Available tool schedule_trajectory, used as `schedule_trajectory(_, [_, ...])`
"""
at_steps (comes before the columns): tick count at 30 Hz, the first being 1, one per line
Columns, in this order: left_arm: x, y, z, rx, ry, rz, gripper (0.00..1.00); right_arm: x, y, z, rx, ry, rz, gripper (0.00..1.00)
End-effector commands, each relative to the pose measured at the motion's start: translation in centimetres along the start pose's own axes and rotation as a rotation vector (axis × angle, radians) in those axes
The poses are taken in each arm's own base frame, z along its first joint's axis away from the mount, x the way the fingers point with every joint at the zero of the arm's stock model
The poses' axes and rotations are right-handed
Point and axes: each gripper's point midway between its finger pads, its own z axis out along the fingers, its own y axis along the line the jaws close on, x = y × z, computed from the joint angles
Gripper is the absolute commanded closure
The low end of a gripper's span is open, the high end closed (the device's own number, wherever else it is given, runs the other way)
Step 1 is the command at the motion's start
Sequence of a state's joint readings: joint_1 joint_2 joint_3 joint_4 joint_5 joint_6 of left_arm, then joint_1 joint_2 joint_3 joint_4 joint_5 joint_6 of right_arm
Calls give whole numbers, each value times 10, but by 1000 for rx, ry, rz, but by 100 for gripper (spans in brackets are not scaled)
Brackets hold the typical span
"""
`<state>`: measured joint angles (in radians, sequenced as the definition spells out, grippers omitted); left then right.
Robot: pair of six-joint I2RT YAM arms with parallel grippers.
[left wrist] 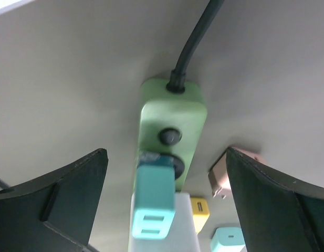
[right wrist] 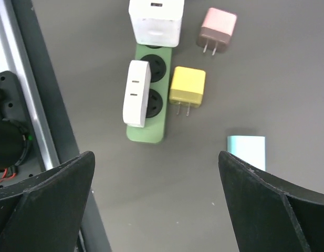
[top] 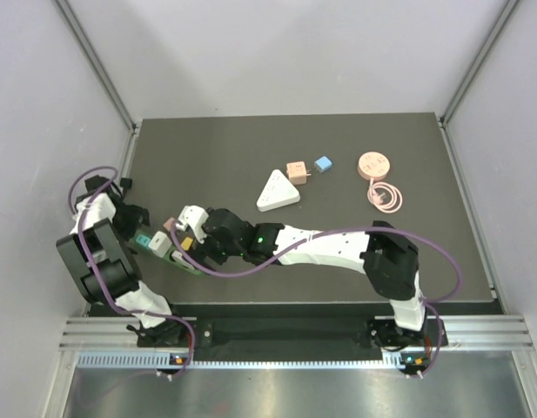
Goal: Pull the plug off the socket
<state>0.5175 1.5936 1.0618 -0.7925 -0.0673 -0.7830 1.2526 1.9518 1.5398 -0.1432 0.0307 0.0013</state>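
The right gripper grabs the slim white plug (right wrist: 136, 93) across its long sides next, fingers along the green power strip (right wrist: 146, 128), to pull the white plug off the socket.
A green power strip (left wrist: 172, 121) with a black cord lies at the table's left front, also in the top view (top: 160, 247). A teal plug (left wrist: 154, 202) sits in it, with a white plug (left wrist: 162, 233) behind. My left gripper (left wrist: 167, 210) is open, jaws wide on either side of the teal plug, not touching. In the right wrist view the strip (right wrist: 146, 128) carries a slim white plug (right wrist: 136, 93) and a large white plug (right wrist: 155, 21). My right gripper (right wrist: 162, 210) is open and empty above bare table, near the strip's end.
A loose yellow charger (right wrist: 187, 88), a pink charger (right wrist: 217, 31) and a light blue charger (right wrist: 247, 151) lie beside the strip. Farther back are a white triangular socket (top: 277, 190), a pink charger (top: 296, 171), a blue charger (top: 322, 165) and a pink reel (top: 373, 165) with cable.
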Motion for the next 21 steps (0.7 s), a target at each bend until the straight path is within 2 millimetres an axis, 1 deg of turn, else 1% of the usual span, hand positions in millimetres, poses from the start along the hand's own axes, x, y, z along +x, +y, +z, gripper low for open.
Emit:
schedule_trajectory(1, [-13, -16, 8, 39, -23, 17, 1, -13, 5, -1, -26, -9, 32, 0])
schedule_trajectory(4, [-9, -18, 15, 33, -8, 25, 2, -13, 6, 4, -26, -2, 47, 0])
schedule_trajectory(5, [-7, -17, 18, 23, -3, 29, 2, -12, 11, 5, -51, 1, 48, 1])
schedule_trajectory(7, [-8, -19, 22, 23, -16, 26, 3, -12, 12, 9, -56, 6, 60, 0])
schedule_trajectory(10, [-5, -20, 30, 19, -22, 32, 9, -12, 14, 14, -65, 15, 67, 0])
schedule_trajectory(11, [-6, -21, 30, 19, -31, 36, 12, -8, 15, 17, -66, 28, 67, 0])
schedule_trajectory(12, [-4, -21, 32, 12, -35, 45, 14, -11, 14, 18, -63, 22, 68, 0])
schedule_trajectory(15, [-7, -14, 32, -8, -73, 50, 21, -10, 11, 24, -39, 35, 62, 5])
schedule_trajectory(16, [-5, -10, 33, -18, -79, 52, 24, -9, 11, 26, -38, 38, 58, 7])
schedule_trajectory(17, [-7, -10, 33, -13, -89, 50, 31, -8, 12, 31, -39, 43, 59, 9])
schedule_trajectory(18, [-3, -6, 34, -20, -86, 50, 34, -8, 15, 34, -42, 44, 56, 11])
schedule_trajectory(20, [-1, -3, 36, -26, -83, 49, 41, -7, 15, 39, -21, 45, 43, 12])
schedule_trajectory(21, [-1, -3, 38, -25, -82, 50, 50, -7, 14, 43, -9, 40, 35, 13])
